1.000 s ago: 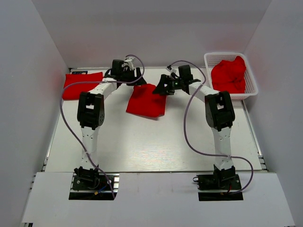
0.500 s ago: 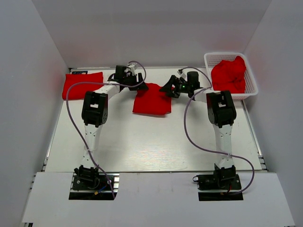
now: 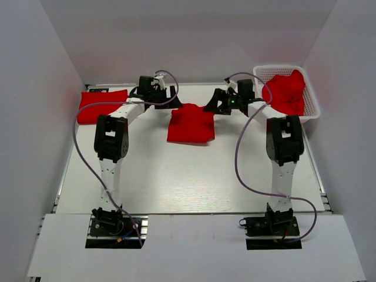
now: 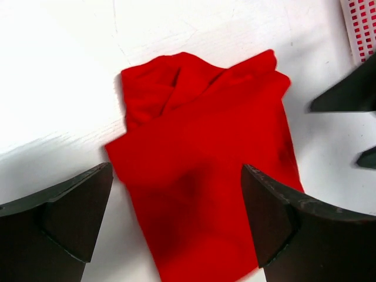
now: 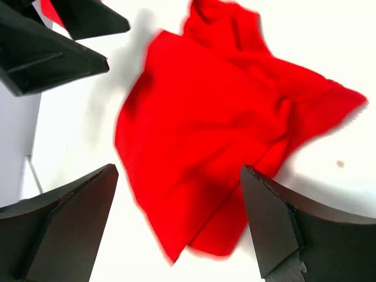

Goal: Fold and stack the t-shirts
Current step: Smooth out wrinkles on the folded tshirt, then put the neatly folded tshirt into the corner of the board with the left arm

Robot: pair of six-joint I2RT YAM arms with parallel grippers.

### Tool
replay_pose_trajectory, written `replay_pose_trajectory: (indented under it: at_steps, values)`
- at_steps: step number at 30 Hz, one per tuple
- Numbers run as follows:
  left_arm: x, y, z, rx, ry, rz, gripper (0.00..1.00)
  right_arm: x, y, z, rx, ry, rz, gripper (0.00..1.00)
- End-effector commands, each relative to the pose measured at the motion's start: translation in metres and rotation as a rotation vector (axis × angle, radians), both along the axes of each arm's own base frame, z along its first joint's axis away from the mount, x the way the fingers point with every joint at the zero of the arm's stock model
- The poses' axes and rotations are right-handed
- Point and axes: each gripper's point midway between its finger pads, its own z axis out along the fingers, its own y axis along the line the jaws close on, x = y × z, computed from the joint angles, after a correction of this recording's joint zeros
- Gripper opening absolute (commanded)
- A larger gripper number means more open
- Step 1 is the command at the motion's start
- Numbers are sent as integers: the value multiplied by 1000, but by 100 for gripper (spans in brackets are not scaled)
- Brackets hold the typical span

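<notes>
My left gripper pinches the folded red t-shirt by its side edge near the t-shirt's far corner (image 3: 173,116) (image 4: 123,168) next, to stack it still folded.
A folded red t-shirt (image 3: 190,123) lies on the table between the two grippers; it also shows in the left wrist view (image 4: 205,170) and the right wrist view (image 5: 217,129), rumpled at its far end. My left gripper (image 3: 166,97) is open and empty, just left of its far corner. My right gripper (image 3: 217,104) is open and empty, just right of it. Another folded red t-shirt (image 3: 100,106) lies at the far left. More red shirts (image 3: 285,93) are heaped in the basket.
A white mesh basket (image 3: 311,108) stands at the far right corner. White walls close in the table on the left, back and right. Bare table (image 3: 188,176) lies in front of the shirt.
The middle shirt was carried slightly right and laid down flatter. Both grippers have let go of it and drawn apart, the right one back toward the basket.
</notes>
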Motion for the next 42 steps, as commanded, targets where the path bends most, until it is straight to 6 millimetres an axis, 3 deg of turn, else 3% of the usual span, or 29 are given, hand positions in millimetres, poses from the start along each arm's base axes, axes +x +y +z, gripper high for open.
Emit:
replay_pose_trajectory:
  at_steps: [1,2,3,5,6,7,8,9,16,20,23,24,28,32,33,35,36,42]
  values:
    - [-11,15,99,66,-180,22,100,-7,-22,68,-84,-188,-32,90]
    - [-17,17,94,99,-154,45,100,-19,-27,91,-87,-234,-43,90]
    - [-29,21,81,125,-108,31,100,-25,-33,80,-122,-208,-72,90]
    - [-40,26,70,167,-65,55,100,-38,-49,88,-172,-231,-132,90]
    - [-51,32,49,198,-4,64,100,-48,-53,75,-187,-204,-140,90]
    - [-55,36,44,211,8,73,100,-52,-54,75,-192,-207,-150,90]
    - [-64,40,26,232,49,77,100,-62,-62,83,-197,-218,-175,90]
    - [-68,41,20,237,65,75,100,-69,-65,74,-206,-194,-182,90]
    - [-67,30,-8,276,104,52,96,-98,-72,72,-220,-166,-185,90]
    - [-62,32,-37,355,144,96,93,-110,-74,74,-212,-169,-187,90]
    - [-56,23,-48,352,153,76,92,-117,-76,73,-219,-165,-196,90]
    - [-62,15,-62,352,189,58,90,-120,-79,71,-227,-165,-196,90]
    - [-63,-6,-71,342,191,23,85,-127,-85,62,-256,-152,-215,90]
    - [-64,-11,-79,415,165,49,80,-133,-91,58,-277,-147,-227,90]
    - [-63,-3,-89,459,175,78,77,-134,-92,55,-282,-143,-227,90]
    - [-65,-11,-91,492,170,73,73,-134,-94,55,-290,-145,-235,90]
    - [-67,-4,-104,535,197,89,70,-136,-96,50,-299,-132,-238,90]
    - [-66,-18,-110,586,194,78,40,-140,-105,46,-336,-144,-270,90]
